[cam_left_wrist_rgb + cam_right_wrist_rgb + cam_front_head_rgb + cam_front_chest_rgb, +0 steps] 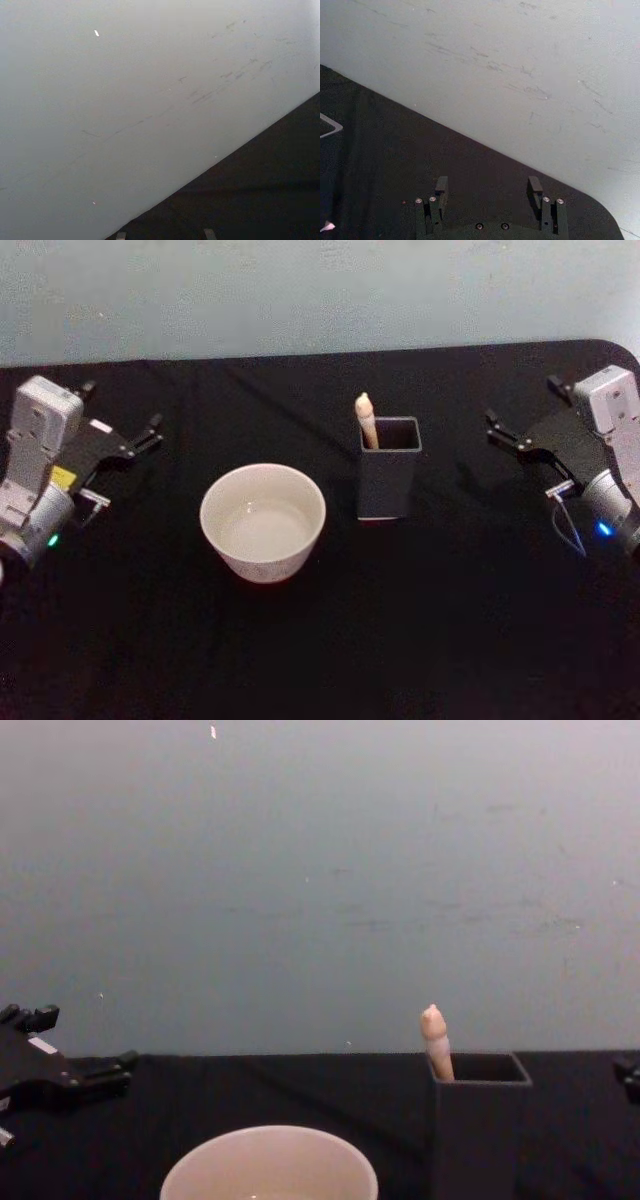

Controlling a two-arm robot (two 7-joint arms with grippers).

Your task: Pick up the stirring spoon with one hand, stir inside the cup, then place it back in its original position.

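Observation:
I should next grab the spoon with my right gripper by the wooden handle poking above the holder's rim (437, 1038) to stir; the holder's sides surround the rest.
The stirring spoon (366, 420) stands in the dark grey square holder (388, 483) at the table's middle right, its pale wooden handle (434, 1040) poking above the rim (480, 1082). Its shaft and bowl are hidden inside. The cream-white bowl (263, 522) sits left of the holder, with its rim (268, 1160) low in the chest view. My left gripper (155, 433) rests open at the far left, well away from the bowl. My right gripper (492, 427) rests open at the far right, apart from the holder. Nothing sits between either gripper's fingertips (210, 233) (535, 186).
A black cloth covers the table (320, 660). A pale grey wall (320, 870) rises right behind its far edge. The table's rounded back right corner (600, 210) lies close to my right gripper.

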